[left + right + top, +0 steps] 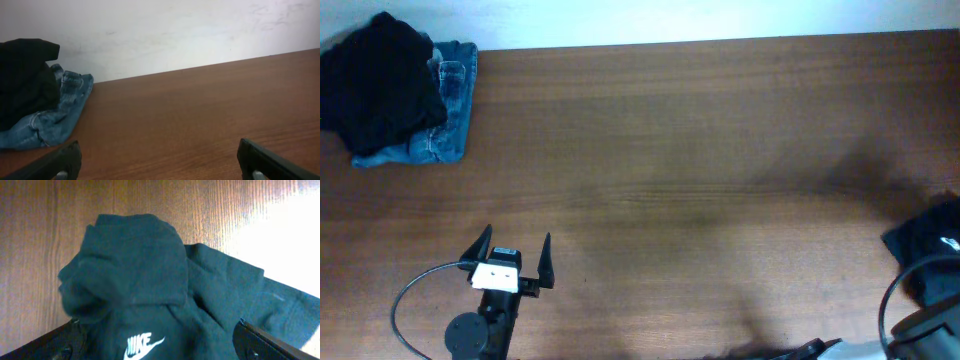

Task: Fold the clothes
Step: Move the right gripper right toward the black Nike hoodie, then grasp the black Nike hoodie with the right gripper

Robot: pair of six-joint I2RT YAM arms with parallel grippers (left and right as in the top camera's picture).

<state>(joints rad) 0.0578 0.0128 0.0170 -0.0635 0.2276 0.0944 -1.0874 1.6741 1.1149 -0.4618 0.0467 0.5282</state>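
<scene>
It isn't time to close yet: the hoodie's fold (pixel 141 276) is beyond my fingers in the right wrist view, with the logo (pixel 142 345) below it. My right gripper should first lower about 4 cm and move about 2 cm to the right, then close on the fold.
The clothes are a very dark green hoodie (pixel 145 275) lying crumpled on the wooden table, with a white Nike logo (pixel 142 345) facing up. Overhead, only a dark corner of the hoodie (pixel 932 238) shows at the right edge, partly under the right arm. My right gripper (pixel 155 336) hangs over the hoodie, open wide, a finger on each side of the logo and nothing clamped between them. My left gripper (pixel 516 246) stands open near the front left of the table, over bare wood (pixel 160 156), far from the hoodie.
At the back left corner, blue denim jeans (pixel 448 120) lie in a heap with a black garment (pixel 375 80) piled on them; both appear in the left wrist view, jeans (pixel 55 120) under the black cloth (pixel 22 80). A white wall (pixel 175 35) runs behind the table's far edge.
</scene>
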